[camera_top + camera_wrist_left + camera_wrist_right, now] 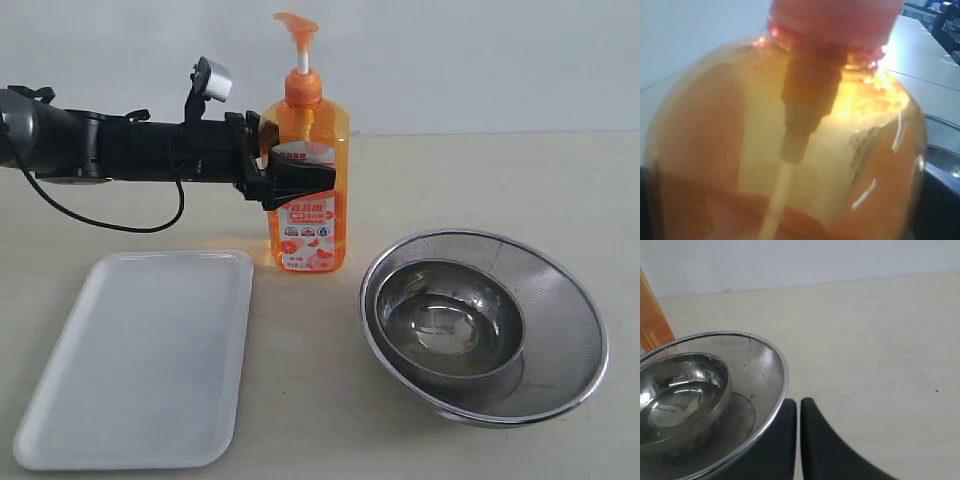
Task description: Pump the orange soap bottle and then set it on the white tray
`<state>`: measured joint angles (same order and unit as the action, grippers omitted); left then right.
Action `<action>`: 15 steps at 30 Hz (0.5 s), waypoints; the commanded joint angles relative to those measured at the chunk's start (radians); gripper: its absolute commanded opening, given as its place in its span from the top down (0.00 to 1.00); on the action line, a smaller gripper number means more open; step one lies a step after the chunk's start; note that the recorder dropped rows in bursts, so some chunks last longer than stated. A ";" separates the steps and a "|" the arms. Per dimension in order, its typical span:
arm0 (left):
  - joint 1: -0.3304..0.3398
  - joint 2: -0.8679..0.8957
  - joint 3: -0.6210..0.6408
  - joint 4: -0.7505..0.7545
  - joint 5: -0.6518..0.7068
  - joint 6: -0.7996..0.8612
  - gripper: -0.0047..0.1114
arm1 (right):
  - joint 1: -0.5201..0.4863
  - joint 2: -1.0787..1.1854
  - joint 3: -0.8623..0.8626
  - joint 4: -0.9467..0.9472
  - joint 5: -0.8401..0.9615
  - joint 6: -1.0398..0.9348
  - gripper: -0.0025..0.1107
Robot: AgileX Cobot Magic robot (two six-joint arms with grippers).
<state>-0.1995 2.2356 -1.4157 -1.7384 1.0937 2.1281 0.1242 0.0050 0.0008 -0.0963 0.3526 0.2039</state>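
Observation:
My left gripper's fingers reach around the bottle's body beside its label (307,230), so it is now time to close on the orange soap bottle's body (334,200).
The orange soap bottle (310,235) stands upright on the table, with its pump head (297,25) raised on the white stem. My left gripper (300,158) reaches in from the left at the bottle's mid-height. It is open, with one finger (305,180) across the front of the bottle and the other behind it. The left wrist view is filled by the bottle (850,125), very close. The white tray (140,360) lies flat at the front left, below the arm. My right gripper (798,402) is shut on nothing, raised well above the table, and does not show in the exterior view.
A round steel mesh bowl (590,330) holding a smaller steel bowl (450,320) sits to the right of the bottle. A black cable (100,215) hangs under the left arm.

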 commanded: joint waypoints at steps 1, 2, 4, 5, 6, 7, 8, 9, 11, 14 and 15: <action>-0.009 0.005 -0.005 -0.006 0.001 0.003 0.01 | -0.004 -0.005 -0.001 -0.005 -0.005 -0.001 0.98; -0.009 0.005 -0.005 -0.006 0.001 0.003 0.01 | -0.004 -0.005 -0.001 -0.005 -0.005 -0.001 0.98; -0.010 0.005 -0.005 -0.006 0.001 0.003 0.01 | -0.004 -0.005 -0.001 -0.005 -0.005 -0.001 0.98; -0.010 0.005 -0.005 -0.006 0.006 0.003 0.01 | -0.004 -0.005 -0.001 -0.005 -0.005 -0.001 0.98; -0.010 0.005 -0.005 -0.006 0.006 0.003 0.01 | -0.004 -0.005 -0.001 -0.005 -0.005 -0.001 0.98; -0.010 0.005 -0.005 -0.006 0.006 0.003 0.01 | -0.004 -0.005 -0.001 -0.005 -0.005 -0.001 0.98; -0.010 0.005 -0.005 -0.006 0.005 0.003 0.01 | -0.004 -0.005 -0.001 -0.005 -0.005 -0.001 0.98; -0.010 0.005 -0.005 -0.006 0.002 0.003 0.02 | -0.004 -0.005 -0.001 -0.005 -0.005 -0.001 0.98; -0.010 0.005 -0.005 -0.006 0.001 0.003 0.04 | -0.004 -0.005 -0.001 -0.005 -0.005 -0.001 0.98; -0.010 0.005 -0.005 -0.006 0.001 0.003 0.11 | -0.004 -0.005 -0.001 -0.005 -0.012 -0.001 0.98; -0.010 0.005 -0.005 -0.006 -0.002 0.003 0.16 | -0.004 -0.005 -0.001 -0.005 -0.010 -0.001 0.98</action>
<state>-0.1995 2.2356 -1.4157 -1.7384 1.0921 2.1281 0.1242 0.0050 0.0008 -0.0963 0.3526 0.2039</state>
